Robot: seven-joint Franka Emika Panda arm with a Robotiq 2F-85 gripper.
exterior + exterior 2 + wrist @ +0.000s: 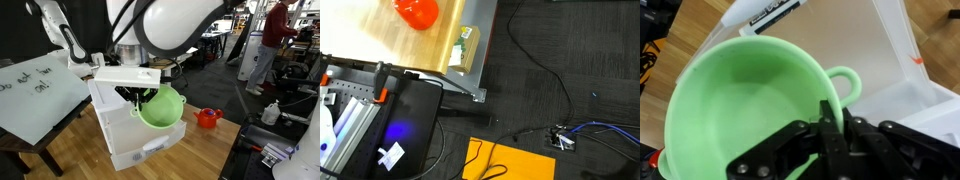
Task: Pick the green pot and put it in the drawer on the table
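Observation:
My gripper should keep holding the green pot and first move about 6 cm down and about 3 cm to the left, then let go of it in the drawer. The pot's tilted side sticks out over the drawer's near corner.
The green pot is light green and bowl-like, tilted on its side, and hangs above the open drawer of the white boxy unit. My gripper is shut on its rim. In the wrist view the green pot fills the left, its small loop handle at the right, and the gripper pinches the rim with one finger inside and one outside. The translucent white drawer lies beyond it. The wooden table bears the unit.
A small red pot stands on the table right of the drawer unit; it also shows in an exterior view. A white board with handwriting leans at the left. A person stands in the background.

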